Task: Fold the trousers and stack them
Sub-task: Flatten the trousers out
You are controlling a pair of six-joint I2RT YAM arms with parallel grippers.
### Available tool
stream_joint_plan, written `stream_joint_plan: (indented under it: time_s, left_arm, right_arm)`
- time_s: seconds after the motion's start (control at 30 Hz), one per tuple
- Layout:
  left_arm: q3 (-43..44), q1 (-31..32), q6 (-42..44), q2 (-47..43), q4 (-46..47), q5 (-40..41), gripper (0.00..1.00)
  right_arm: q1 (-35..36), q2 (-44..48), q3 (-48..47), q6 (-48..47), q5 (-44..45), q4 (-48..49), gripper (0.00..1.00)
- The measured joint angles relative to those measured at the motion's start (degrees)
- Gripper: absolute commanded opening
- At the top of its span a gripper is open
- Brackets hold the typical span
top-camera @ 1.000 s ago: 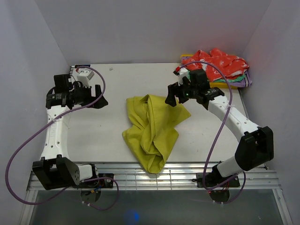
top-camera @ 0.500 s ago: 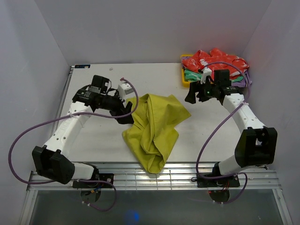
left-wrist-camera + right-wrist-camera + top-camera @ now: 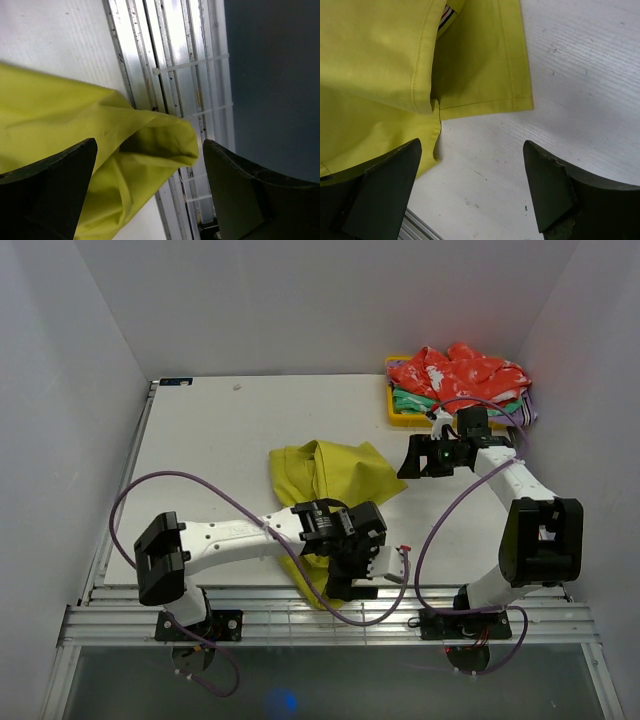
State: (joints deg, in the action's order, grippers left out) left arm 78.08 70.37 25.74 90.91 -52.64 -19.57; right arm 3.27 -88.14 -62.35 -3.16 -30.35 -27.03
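Note:
The rest of the trousers should stay free to spread for folding, so the left gripper will grip the trousers [image 3: 325, 485] by their near end over the metal bar.
The mustard yellow-green trousers [image 3: 325, 485] lie crumpled in the middle of the table, with one end hanging over the front edge. My left gripper [image 3: 342, 580] is open above that near end. In the left wrist view the cloth end [image 3: 125, 150] lies between the spread fingers, over the metal rail. My right gripper [image 3: 411, 462] is open and empty just right of the trousers' far right corner. In the right wrist view [image 3: 471, 150] it hovers over bare table beside a hem [image 3: 485, 75]. A striped lining strip [image 3: 447, 15] shows there.
A yellow tray [image 3: 393, 415] at the back right holds a red patterned garment [image 3: 460, 370] over a green one [image 3: 420, 402]. A slatted metal rail [image 3: 450, 605] runs along the front edge, also in the left wrist view [image 3: 170, 60]. White walls enclose the table.
My left arm has swung from the table's left side across to the front edge, over the trousers' near end. My right gripper has drawn back rightward off the trousers, staying open.

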Motion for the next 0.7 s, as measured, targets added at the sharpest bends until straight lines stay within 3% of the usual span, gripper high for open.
stream_joint_plan:
  time_s: [0.23, 0.27, 0.33, 0.37, 0.43, 0.47, 0.7]
  left_arm:
    - [-3.6, 4.5, 1.6, 9.0, 6.7, 10.1, 0.97]
    - [-4.3, 4.7, 1.9, 9.8, 7.6, 11.5, 0.93]
    - [-5.5, 4.9, 2.3, 10.8, 8.9, 13.7, 0.75]
    - [-6.1, 5.1, 2.5, 11.0, 9.6, 14.6, 0.60]
    - [-7.0, 5.4, 3.0, 11.0, 10.4, 16.0, 0.40]
    - [-7.2, 5.5, 3.1, 11.0, 10.8, 16.6, 0.02]
    - [-6.1, 4.5, 1.9, 5.8, 9.6, 17.0, 0.00]
  right_arm:
    - [-1.3, -0.7, 0.3, 0.2, -0.8, 0.0, 0.88]
    - [-1.7, -0.7, 0.3, 0.2, -1.0, 0.0, 0.88]
    - [-2.1, -0.7, 0.3, 0.2, -1.2, 0.0, 0.88]
    - [-2.3, -0.7, 0.3, 0.2, -1.2, 0.0, 0.88]
    - [-3.1, -0.7, 0.3, 0.2, -1.5, 0.0, 0.87]
    - [-3.4, -0.7, 0.3, 0.1, -1.6, 0.0, 0.87]
    - [-4.6, -0.3, 0.3, -0.3, -1.8, -0.1, 0.87]
